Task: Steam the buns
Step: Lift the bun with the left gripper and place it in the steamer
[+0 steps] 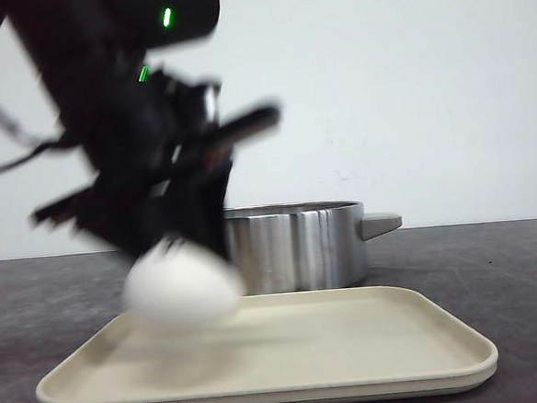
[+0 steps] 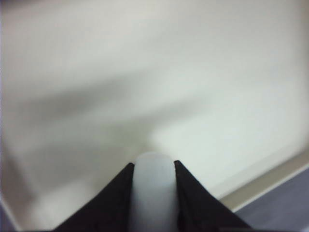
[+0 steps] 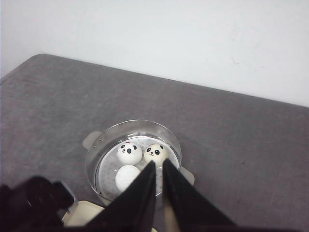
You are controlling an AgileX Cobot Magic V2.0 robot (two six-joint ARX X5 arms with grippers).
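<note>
My left gripper moves the white bun (image 1: 182, 287) toward the steel pot (image 1: 299, 245) before releasing it, as it hangs over the beige tray, short of the pot.
In the front view my left gripper (image 1: 187, 255) is shut on a white bun (image 1: 182, 287), which hangs blurred just over the left part of the beige tray (image 1: 263, 386). The left wrist view shows that bun (image 2: 153, 193) squeezed between the black fingers (image 2: 111, 203), with the tray floor (image 2: 217, 96) behind it. Three more buns lie in the steel pot (image 3: 96, 154): two with panda faces up (image 3: 130, 152) (image 3: 155, 153) and one plain white side up (image 3: 128, 177). My right gripper (image 3: 159, 163) hangs high above the pot, shut and holding nothing.
The steel pot (image 1: 295, 246) stands right behind the tray, its handle (image 1: 381, 222) sticking out to the right. The dark grey table (image 1: 513, 277) runs back to a white wall. The left arm (image 3: 29, 203) and a tray corner (image 3: 84, 215) show beside the pot.
</note>
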